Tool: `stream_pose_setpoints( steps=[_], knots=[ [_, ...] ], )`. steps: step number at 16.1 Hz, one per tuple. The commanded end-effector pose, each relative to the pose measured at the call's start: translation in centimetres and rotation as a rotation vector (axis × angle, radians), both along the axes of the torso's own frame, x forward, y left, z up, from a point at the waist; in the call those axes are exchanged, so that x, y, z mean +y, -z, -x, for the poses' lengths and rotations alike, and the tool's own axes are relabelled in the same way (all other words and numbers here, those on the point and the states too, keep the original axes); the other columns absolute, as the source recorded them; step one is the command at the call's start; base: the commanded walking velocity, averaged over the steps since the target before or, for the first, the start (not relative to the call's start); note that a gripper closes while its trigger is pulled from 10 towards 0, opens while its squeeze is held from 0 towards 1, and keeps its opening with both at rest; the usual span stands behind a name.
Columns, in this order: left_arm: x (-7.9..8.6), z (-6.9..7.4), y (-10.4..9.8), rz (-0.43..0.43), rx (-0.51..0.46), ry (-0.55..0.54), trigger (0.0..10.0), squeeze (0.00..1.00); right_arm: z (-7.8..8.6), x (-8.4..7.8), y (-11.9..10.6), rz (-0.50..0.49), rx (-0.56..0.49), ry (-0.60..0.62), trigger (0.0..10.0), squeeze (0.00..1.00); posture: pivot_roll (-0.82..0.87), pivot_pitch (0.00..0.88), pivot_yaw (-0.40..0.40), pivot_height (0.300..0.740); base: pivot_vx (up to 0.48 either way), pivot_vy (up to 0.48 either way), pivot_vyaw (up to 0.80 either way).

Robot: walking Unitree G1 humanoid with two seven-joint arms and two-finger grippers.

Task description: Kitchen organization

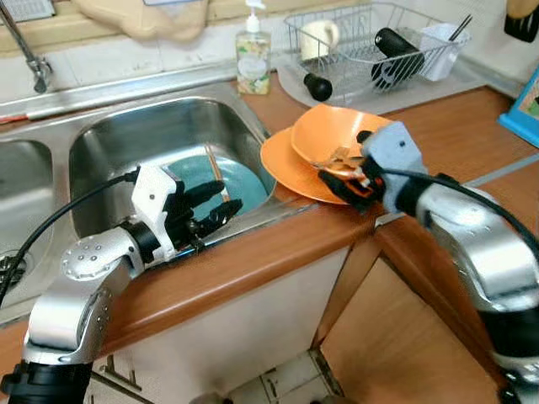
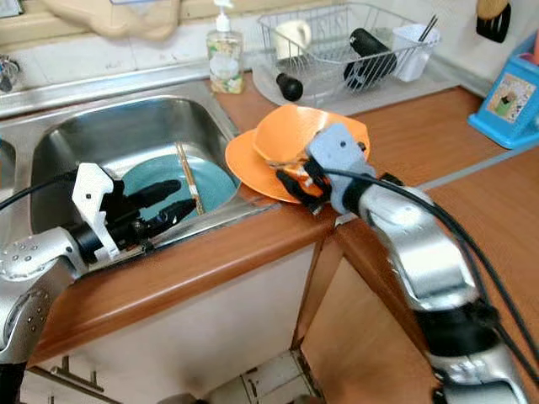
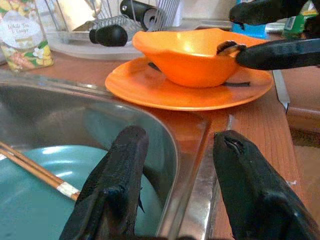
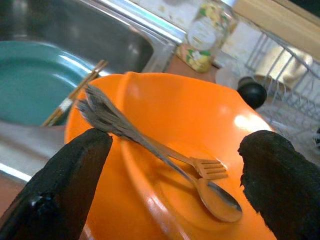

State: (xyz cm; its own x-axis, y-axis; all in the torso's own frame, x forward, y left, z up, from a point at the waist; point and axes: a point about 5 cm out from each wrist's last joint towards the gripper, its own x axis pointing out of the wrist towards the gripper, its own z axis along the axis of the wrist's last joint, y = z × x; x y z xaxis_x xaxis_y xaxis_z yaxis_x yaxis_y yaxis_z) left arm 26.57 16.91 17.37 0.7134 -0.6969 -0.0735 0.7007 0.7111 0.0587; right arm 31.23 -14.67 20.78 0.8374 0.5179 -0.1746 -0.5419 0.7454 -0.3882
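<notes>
I should next use my right gripper to grab the fork handle's end that sticks out over the bowl's rim, because the fork's teeth lie down inside the bowl.
An orange bowl (image 1: 333, 126) sits on an orange plate (image 1: 282, 164) on the wooden counter beside the sink. A fork (image 4: 207, 167) and a spoon (image 4: 217, 200) lie in the bowl, their handles sticking out over its near rim. My right gripper (image 1: 347, 168) is open at that rim, one finger (image 4: 60, 185) close to the handle ends, the other (image 4: 282, 185) far to the side. My left gripper (image 1: 221, 202) is open over the sink's front edge, holding nothing. In the sink lies a teal plate (image 1: 244, 181) with chopsticks (image 1: 215, 164) across it.
A wire dish rack (image 1: 370, 42) with a mug and dark utensils stands behind the bowl. A soap bottle (image 1: 253, 55) is by the sink (image 1: 126, 126), a faucet (image 1: 29, 55) at far left, a blue box (image 1: 526, 105) at far right.
</notes>
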Motion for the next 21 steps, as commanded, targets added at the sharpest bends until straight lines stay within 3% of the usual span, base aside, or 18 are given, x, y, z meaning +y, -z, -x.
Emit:
stream_pose_setpoints(
  steps=[1,4,8,12,14,17,21],
  knots=[
    [-0.2,0.1,-0.5,-0.016,-0.012,0.012,10.0,0.00,-0.5,0.1,-0.6,-0.008,-0.033,0.015,10.0,0.00,-0.12,0.000,0.026,0.740,0.000,0.000,0.00],
    [-0.2,0.3,-0.6,-0.017,-0.005,0.023,10.0,0.00,-1.2,-0.2,-1.3,-0.104,-0.050,0.059,10.0,0.00,-0.11,0.000,0.022,0.740,0.000,0.000,0.00],
    [-0.5,0.5,-0.3,-0.015,0.004,0.039,10.0,0.00,-0.6,-0.9,-2.3,-0.199,-0.076,0.050,10.0,0.00,-0.11,0.000,0.025,0.740,0.000,0.000,0.00],
    [-0.9,0.5,-0.4,-0.015,0.008,0.060,10.0,0.00,0.9,0.9,-1.9,-0.177,-0.043,-0.141,10.0,0.00,-0.12,0.000,0.031,0.740,0.000,0.000,0.00],
    [-1.0,0.6,-0.3,-0.016,0.013,0.069,10.0,0.00,0.9,1.6,-1.7,-0.165,-0.036,-0.169,10.0,0.00,-0.11,0.000,0.029,0.740,0.000,0.000,0.00],
    [-1.0,0.7,-0.2,-0.024,0.019,0.074,10.0,0.00,-0.4,3.0,-0.4,-0.055,-0.029,-0.131,10.0,0.00,-0.11,0.000,0.025,0.740,0.000,0.000,0.00],
    [-0.9,0.6,-0.2,-0.031,0.017,0.074,10.0,0.00,-2.3,3.8,-0.3,-0.041,-0.034,-0.060,10.0,0.00,-0.10,0.000,0.019,0.740,0.000,0.000,0.00]
  ],
)
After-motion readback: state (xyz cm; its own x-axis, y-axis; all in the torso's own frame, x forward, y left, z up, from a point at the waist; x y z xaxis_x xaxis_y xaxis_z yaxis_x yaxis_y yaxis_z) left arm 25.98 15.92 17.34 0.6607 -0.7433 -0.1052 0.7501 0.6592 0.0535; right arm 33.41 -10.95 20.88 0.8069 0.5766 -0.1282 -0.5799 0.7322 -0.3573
